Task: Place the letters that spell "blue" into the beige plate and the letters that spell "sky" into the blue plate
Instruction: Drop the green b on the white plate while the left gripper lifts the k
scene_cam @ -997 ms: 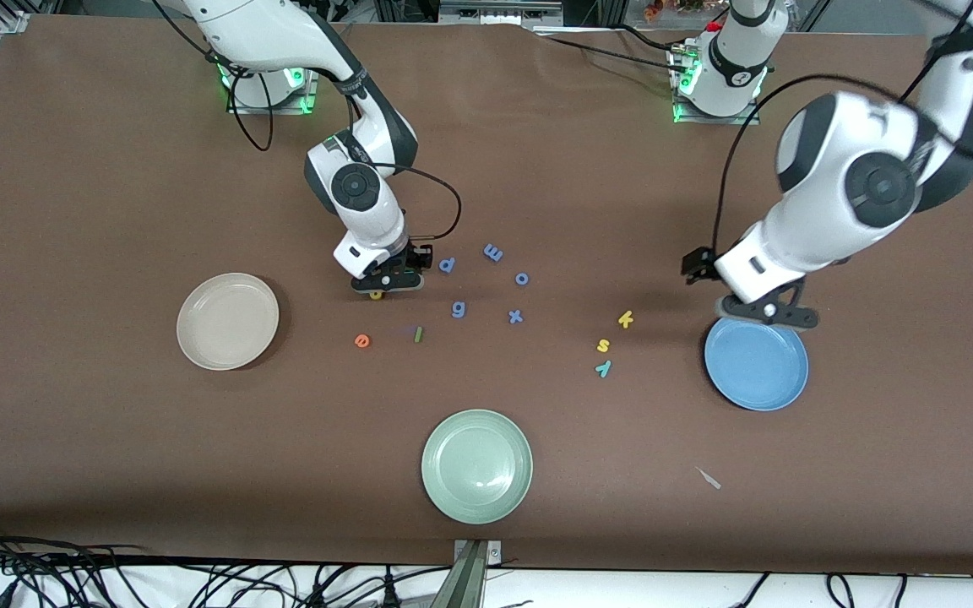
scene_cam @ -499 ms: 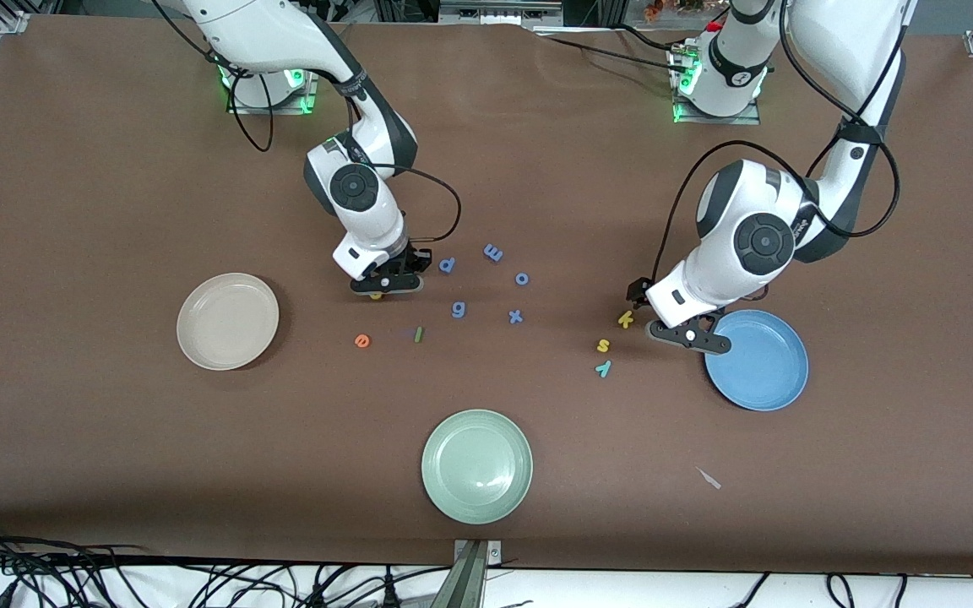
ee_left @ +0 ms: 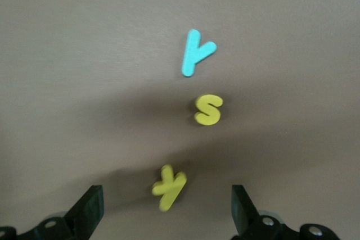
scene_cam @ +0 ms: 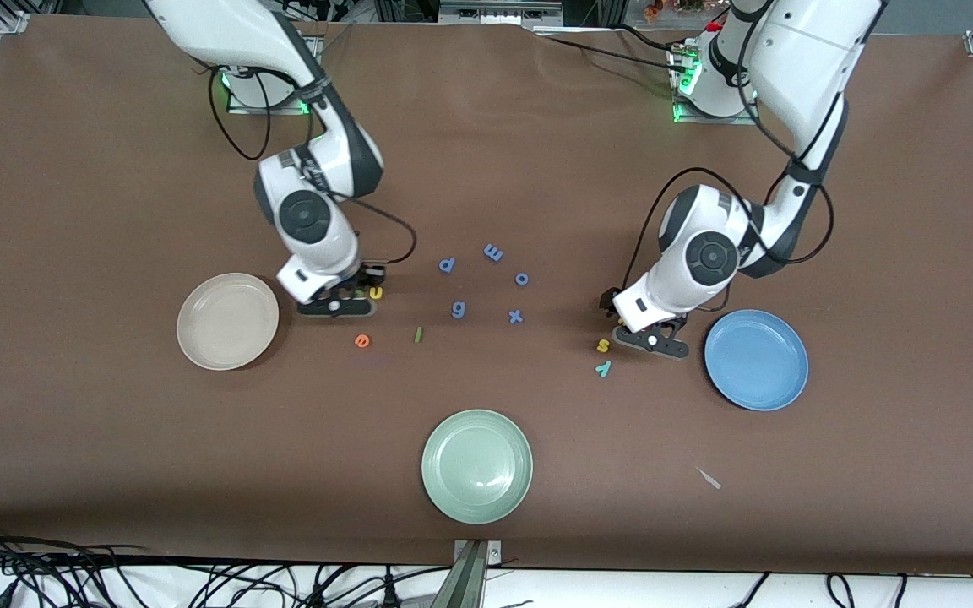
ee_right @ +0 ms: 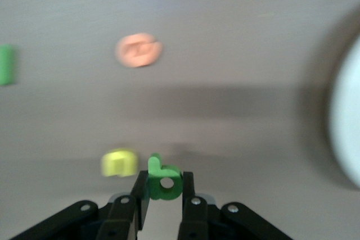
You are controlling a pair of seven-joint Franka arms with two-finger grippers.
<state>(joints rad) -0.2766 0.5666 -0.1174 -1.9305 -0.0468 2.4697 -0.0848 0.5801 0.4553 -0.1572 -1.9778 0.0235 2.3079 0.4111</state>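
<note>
The robot's left gripper will next grab the yellow k by its middle (ee_left: 170, 186) for the blue plate.
My right gripper (scene_cam: 341, 304) (ee_right: 163, 195) is shut on the green b (ee_right: 163, 181) and holds it just above the table, between the beige plate (scene_cam: 227, 321) and the yellow u (scene_cam: 376, 293). The orange e (scene_cam: 361, 340) and the green l (scene_cam: 419, 334) lie nearer the front camera. My left gripper (scene_cam: 649, 339) (ee_left: 166, 212) hangs open and low over the yellow k (ee_left: 169, 186), which lies between its fingers, untouched. The yellow s (scene_cam: 603, 344) and the teal y (scene_cam: 603, 368) lie just past it. The blue plate (scene_cam: 755, 360) sits at the left arm's end.
Blue letters p (scene_cam: 447, 265), m (scene_cam: 493, 252), o (scene_cam: 522, 278), g (scene_cam: 458, 309) and x (scene_cam: 515, 317) lie mid-table. A pale green plate (scene_cam: 476, 477) sits near the front edge. A small scrap (scene_cam: 709, 478) lies toward the left arm's end.
My right gripper closed on the b and carried it toward the beige plate, uncovering the u. My left arm swung from over the blue plate down to the k.
</note>
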